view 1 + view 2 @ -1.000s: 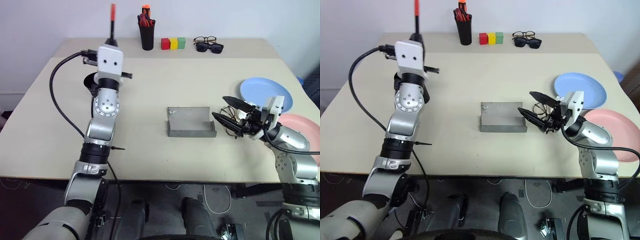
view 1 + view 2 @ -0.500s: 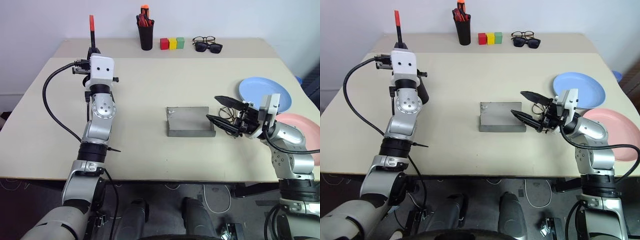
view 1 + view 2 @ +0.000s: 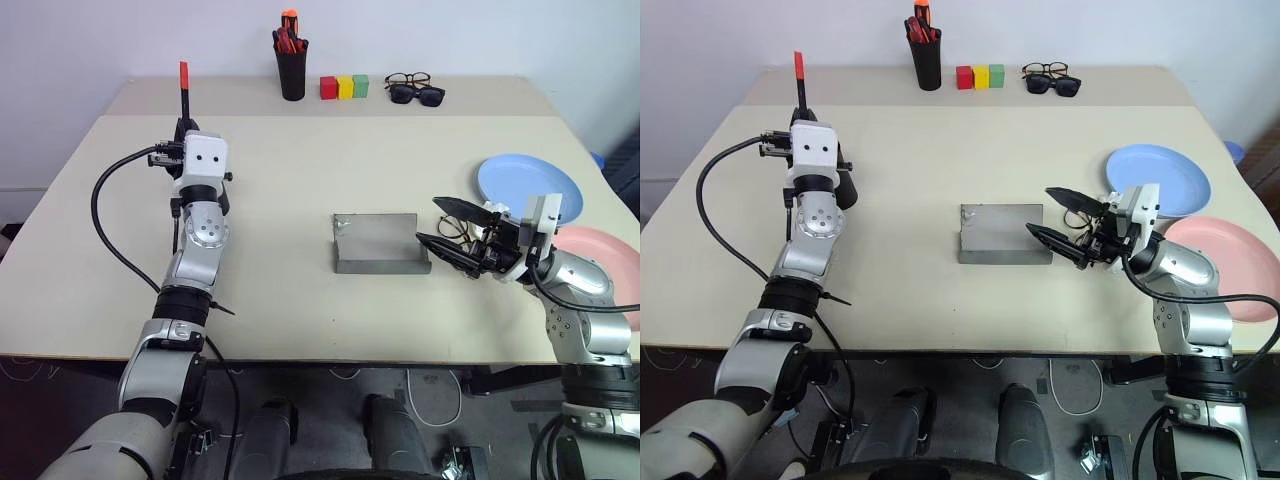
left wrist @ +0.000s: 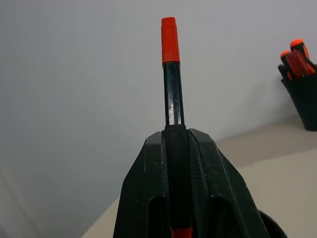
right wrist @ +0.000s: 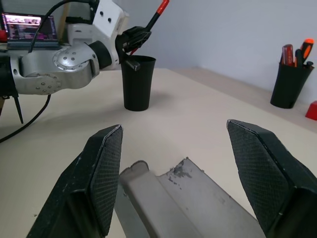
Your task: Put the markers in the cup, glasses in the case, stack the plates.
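My left gripper should release the marker: its lower end is over the black cup's rim in the left wrist view.
My left gripper (image 3: 184,128) is shut on a black marker (image 3: 183,86) with a red cap, held upright with the cap on top, close above the wide black cup (image 5: 137,82). In the head views my left wrist hides most of the cup (image 3: 846,188). The grey case (image 3: 380,243) lies open at the table's middle. My right gripper (image 3: 441,226) stands open just past the case's right end, level with the table. The thin wire-frame glasses (image 3: 456,229) lie right behind its fingers. A light blue plate (image 3: 525,178) and a pink plate (image 3: 612,248) lie side by side at the right.
At the back edge stand a narrow black pen holder (image 3: 293,72) with red and orange pens, three coloured blocks (image 3: 345,87), and a pair of black-framed glasses (image 3: 408,79) beside dark sunglasses (image 3: 420,96). A black cable (image 3: 110,215) loops off my left arm.
My left arm has lowered the marker and carried it to the left, so it now stands by the cup. My right gripper has stayed by the case, still open.
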Controlling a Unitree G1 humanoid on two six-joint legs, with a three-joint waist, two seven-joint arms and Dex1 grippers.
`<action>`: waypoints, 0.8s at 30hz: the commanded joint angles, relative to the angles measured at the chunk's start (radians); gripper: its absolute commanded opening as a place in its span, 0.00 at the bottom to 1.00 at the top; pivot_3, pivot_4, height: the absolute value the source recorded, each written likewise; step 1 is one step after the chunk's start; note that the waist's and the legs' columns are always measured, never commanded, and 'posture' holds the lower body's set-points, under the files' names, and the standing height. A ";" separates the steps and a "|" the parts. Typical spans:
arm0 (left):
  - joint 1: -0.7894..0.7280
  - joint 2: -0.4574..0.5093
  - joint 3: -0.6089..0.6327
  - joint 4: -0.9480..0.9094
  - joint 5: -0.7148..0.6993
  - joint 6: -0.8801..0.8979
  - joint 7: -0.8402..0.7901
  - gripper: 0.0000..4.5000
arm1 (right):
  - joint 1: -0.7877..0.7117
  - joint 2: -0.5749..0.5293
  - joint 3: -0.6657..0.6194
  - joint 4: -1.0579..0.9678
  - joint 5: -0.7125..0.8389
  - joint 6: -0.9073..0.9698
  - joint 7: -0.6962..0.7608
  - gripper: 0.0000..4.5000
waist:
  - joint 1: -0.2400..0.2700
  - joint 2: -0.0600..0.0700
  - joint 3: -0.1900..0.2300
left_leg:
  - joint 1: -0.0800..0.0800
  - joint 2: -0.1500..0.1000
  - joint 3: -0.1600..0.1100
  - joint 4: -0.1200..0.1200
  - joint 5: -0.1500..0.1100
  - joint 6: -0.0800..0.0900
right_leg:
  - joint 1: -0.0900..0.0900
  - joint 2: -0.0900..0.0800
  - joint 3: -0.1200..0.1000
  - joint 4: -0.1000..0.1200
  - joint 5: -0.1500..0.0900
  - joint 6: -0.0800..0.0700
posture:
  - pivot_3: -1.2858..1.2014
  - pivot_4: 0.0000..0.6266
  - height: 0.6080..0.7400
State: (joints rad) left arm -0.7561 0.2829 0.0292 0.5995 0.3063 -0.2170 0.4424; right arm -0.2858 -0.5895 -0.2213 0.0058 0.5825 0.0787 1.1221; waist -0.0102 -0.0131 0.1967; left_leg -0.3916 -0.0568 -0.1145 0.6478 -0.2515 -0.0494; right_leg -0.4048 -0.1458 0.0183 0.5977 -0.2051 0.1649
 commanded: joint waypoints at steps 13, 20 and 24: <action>0.065 -0.069 0.001 -0.245 -0.187 -0.032 -0.231 0.88 | 0.056 -0.046 -0.093 -0.061 0.008 -0.011 -0.042 0.76 | 0.001 0.000 0.000 | 0.000 0.000 0.000 0.000 0.000 0.000 | 0.000 0.000 0.000 0.000 0.000 0.000 | 0.52 0.24 0.99; 0.066 0.008 -0.244 -0.631 -0.583 0.691 -0.971 0.88 | 0.273 -0.111 -0.195 -0.224 0.040 0.097 -0.108 0.76 | 0.020 0.001 -0.001 | -0.001 0.000 0.000 0.000 0.000 0.001 | 0.000 0.000 0.000 0.000 -0.001 0.000 | 0.52 0.24 0.99; 0.019 0.098 -0.321 -0.592 -0.661 0.805 -1.279 0.88 | 0.458 -0.132 -0.292 -0.330 0.046 0.145 -0.126 0.76 | 0.010 0.002 -0.001 | 0.000 0.001 0.001 0.000 -0.001 0.001 | 0.000 0.000 0.000 0.000 -0.001 0.000 | 0.52 0.24 0.99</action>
State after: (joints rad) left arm -0.6989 0.3462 -0.2768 0.0085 -0.3116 0.5514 -0.6996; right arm 0.1322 -0.7046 -0.4420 -0.2553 0.6062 0.2096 1.0045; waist 0.0001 -0.0112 0.1959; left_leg -0.3916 -0.0552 -0.1138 0.6473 -0.2522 -0.0483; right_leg -0.4048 -0.1443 0.0188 0.5977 -0.2064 0.1649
